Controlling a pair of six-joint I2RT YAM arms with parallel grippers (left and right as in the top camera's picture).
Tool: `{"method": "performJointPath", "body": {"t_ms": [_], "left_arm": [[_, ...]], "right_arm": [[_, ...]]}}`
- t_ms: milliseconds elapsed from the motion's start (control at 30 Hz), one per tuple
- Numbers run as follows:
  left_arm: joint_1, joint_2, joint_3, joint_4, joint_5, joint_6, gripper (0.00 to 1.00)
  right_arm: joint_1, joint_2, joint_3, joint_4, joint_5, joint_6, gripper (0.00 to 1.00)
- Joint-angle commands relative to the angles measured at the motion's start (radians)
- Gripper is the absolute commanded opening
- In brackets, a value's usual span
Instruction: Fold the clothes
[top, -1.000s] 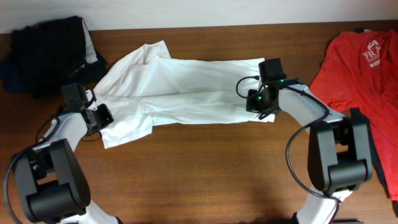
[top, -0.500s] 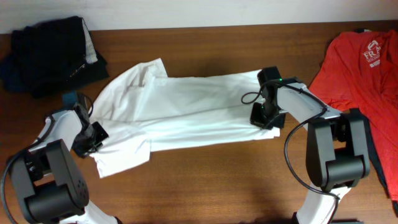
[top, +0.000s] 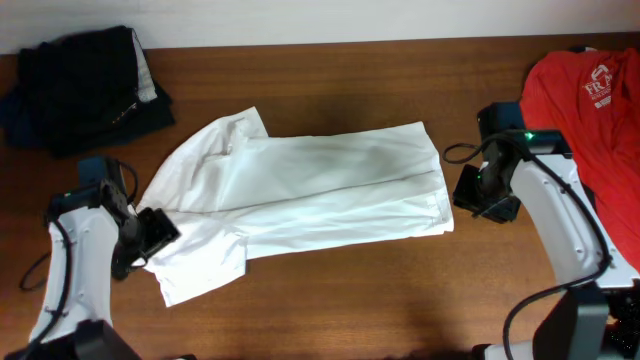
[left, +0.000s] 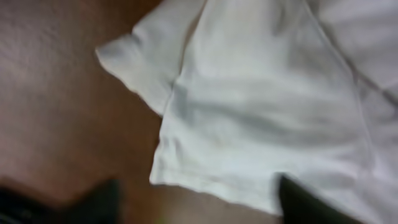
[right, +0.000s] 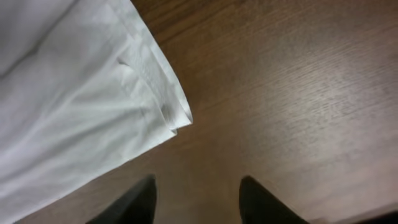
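Observation:
The white shirt's spread sleeve should be folded back onto the shirt next, so my left gripper should grab the sleeve by its outer hem.
The white shirt (top: 310, 190) lies flat across the middle of the table, folded lengthwise, with one sleeve spread at the front left. My left gripper (top: 153, 232) sits at that sleeve's outer edge. In the left wrist view the left gripper (left: 199, 210) is open wide, and one dark finger (left: 305, 202) is over the sleeve's (left: 261, 112) hem, the other over bare wood. My right gripper (top: 474, 195) is just right of the shirt's hem, apart from it. In the right wrist view the right gripper (right: 199, 205) stands open over wood, the hem corner (right: 177, 118) ahead of it.
A heap of black and navy garments (top: 85, 85) lies at the back left corner. A red T-shirt with white print (top: 585, 110) covers the right end of the table. Brown wood (top: 350, 290) runs along the front edge.
Both grippers held the shirt's ends and dragged it toward the front. Both have since let go and opened; the right one has moved off the hem to the right.

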Motion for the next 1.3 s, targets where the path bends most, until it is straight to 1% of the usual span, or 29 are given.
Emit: {"method": "performJointPath", "body": {"t_ms": [0, 33, 100, 133, 167, 233, 333, 433, 533, 567, 600, 633, 700, 733, 767, 800, 833, 900, 1067, 1167, 1267], "left_arm": [[0.007, -0.014, -0.005, -0.076, -0.056, 0.020, 0.99], [0.007, -0.013, -0.006, -0.094, -0.082, 0.016, 0.99], [0.007, -0.013, -0.026, -0.103, -0.037, 0.009, 0.99], [0.007, -0.013, -0.050, -0.080, -0.023, 0.009, 0.99], [0.007, -0.013, -0.075, -0.053, -0.020, 0.009, 0.99], [0.007, -0.013, -0.166, 0.050, -0.016, 0.008, 0.99], [0.007, -0.013, -0.264, 0.159, 0.031, 0.005, 0.98], [0.007, -0.013, -0.339, 0.265, 0.040, 0.005, 0.95], [0.007, -0.013, -0.406, 0.313, 0.039, 0.005, 0.75], [0.007, -0.013, -0.420, 0.322, 0.039, 0.005, 0.72], [0.007, -0.013, -0.432, 0.333, 0.039, 0.005, 0.66], [0.007, -0.013, -0.444, 0.347, 0.040, 0.005, 0.57], [0.007, -0.013, -0.460, 0.362, 0.040, 0.005, 0.44], [0.007, -0.013, -0.466, 0.364, 0.039, 0.005, 0.30], [0.007, -0.013, -0.466, 0.363, 0.040, 0.005, 0.26], [0.007, -0.013, -0.466, 0.364, 0.039, 0.005, 0.09], [0.007, -0.013, -0.464, 0.363, 0.039, 0.005, 0.01], [0.007, -0.013, -0.444, 0.335, 0.040, 0.005, 0.01], [0.007, -0.013, -0.296, 0.159, 0.074, 0.006, 0.01], [0.007, -0.013, -0.244, 0.175, 0.090, 0.006, 0.01], [0.007, -0.013, -0.243, 0.249, 0.173, 0.006, 0.01]], "right_arm": [[0.001, -0.013, 0.002, -0.008, 0.016, -0.014, 0.47], [0.001, -0.013, 0.002, -0.007, 0.016, -0.014, 0.47], [0.001, -0.013, 0.002, -0.006, 0.016, -0.014, 0.47], [0.001, -0.013, 0.002, -0.006, 0.016, -0.014, 0.47], [0.001, -0.013, 0.002, -0.007, 0.016, -0.014, 0.47], [0.001, -0.013, 0.002, -0.008, 0.016, -0.014, 0.47], [0.001, -0.013, 0.002, -0.008, 0.016, -0.014, 0.47], [0.001, -0.013, 0.002, -0.008, 0.016, -0.014, 0.46], [0.001, -0.013, 0.002, -0.008, 0.016, -0.014, 0.46], [0.001, -0.013, 0.002, -0.008, 0.016, -0.014, 0.46], [0.001, -0.013, 0.002, -0.006, 0.016, -0.014, 0.46], [0.001, -0.013, 0.002, -0.004, 0.016, -0.014, 0.46], [0.001, -0.013, 0.002, -0.004, 0.016, -0.014, 0.46], [0.001, -0.013, 0.002, -0.004, 0.016, -0.014, 0.46], [0.001, -0.013, 0.002, -0.004, 0.016, -0.014, 0.46], [0.001, -0.013, 0.002, -0.004, 0.016, -0.014, 0.46], [0.001, -0.013, 0.002, -0.004, 0.016, -0.014, 0.46], [0.001, -0.013, 0.002, -0.005, 0.016, -0.014, 0.46], [0.001, -0.013, 0.002, -0.005, 0.016, -0.014, 0.46], [0.001, -0.013, 0.002, -0.004, -0.002, -0.014, 0.46], [0.001, -0.013, 0.002, -0.005, -0.003, -0.014, 0.46]]}}
